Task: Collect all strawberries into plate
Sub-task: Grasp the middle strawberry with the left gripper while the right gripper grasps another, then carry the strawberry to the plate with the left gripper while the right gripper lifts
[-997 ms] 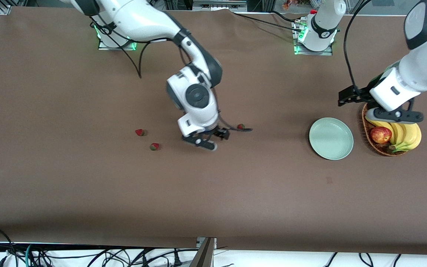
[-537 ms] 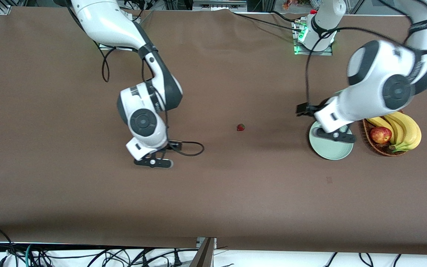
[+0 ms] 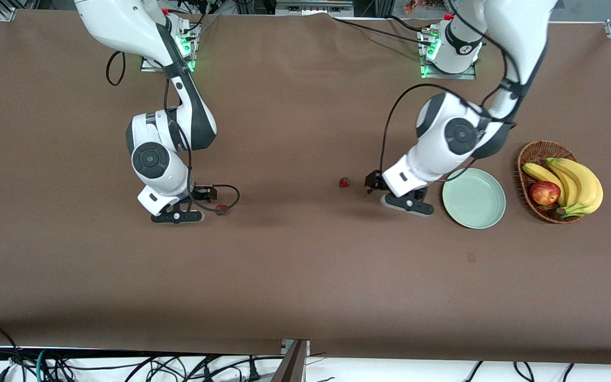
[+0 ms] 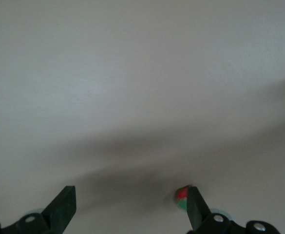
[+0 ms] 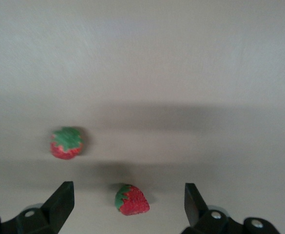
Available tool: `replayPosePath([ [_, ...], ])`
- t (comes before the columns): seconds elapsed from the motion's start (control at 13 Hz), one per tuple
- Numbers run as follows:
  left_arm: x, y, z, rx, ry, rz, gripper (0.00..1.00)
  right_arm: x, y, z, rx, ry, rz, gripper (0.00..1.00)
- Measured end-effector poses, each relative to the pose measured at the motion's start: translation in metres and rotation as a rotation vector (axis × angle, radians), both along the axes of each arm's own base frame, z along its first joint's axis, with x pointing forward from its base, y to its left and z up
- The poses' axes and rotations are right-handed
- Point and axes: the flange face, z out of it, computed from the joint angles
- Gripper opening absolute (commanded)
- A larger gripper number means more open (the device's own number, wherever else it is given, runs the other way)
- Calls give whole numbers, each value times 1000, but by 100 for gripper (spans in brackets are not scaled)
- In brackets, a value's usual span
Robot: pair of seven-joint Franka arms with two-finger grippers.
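I next need to grab the strawberry by its red body [image 3: 345,182] with my left gripper, so that I can collect it into the mint-green plate [image 3: 473,198].
A strawberry [image 3: 344,182] lies mid-table. My left gripper [image 3: 407,204] hangs low between it and the empty mint-green plate [image 3: 473,198]. Its fingers are open [image 4: 129,195], and that strawberry [image 4: 182,199] shows just beside one fingertip. Toward the right arm's end, my right gripper [image 3: 177,216] is low over the table, with a strawberry [image 3: 221,209] beside it. In the right wrist view the open gripper [image 5: 127,189] has one strawberry [image 5: 131,200] between its fingers, untouched. Another strawberry [image 5: 66,143] lies off to one side. The front view shows only one of this pair.
A brown wicker basket [image 3: 529,155] with bananas [image 3: 576,180] and a red apple [image 3: 544,192] stands beside the plate at the left arm's end. Black cables loop from both wrists near the table top.
My right arm swung from the mid-table strawberry to the pair at its own end. My left arm came from over the basket, past the plate, down beside the mid-table strawberry. No strawberry moved.
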Motion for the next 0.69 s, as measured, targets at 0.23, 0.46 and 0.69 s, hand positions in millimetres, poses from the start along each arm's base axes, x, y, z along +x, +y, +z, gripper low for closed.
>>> replayPosePath([
  [0.23, -21, -33, -40, -8, 15, -23, 100, -20, -7, -25, 21, 41, -44, 94],
  [0.46, -29, -46, -55, -17, 12, -15, 100, -30, -11, -38, 26, 52, -61, 83],
  [0.69, -40, -60, -65, -12, 38, 2, 100, -43, -13, -53, 31, 43, -63, 64],
])
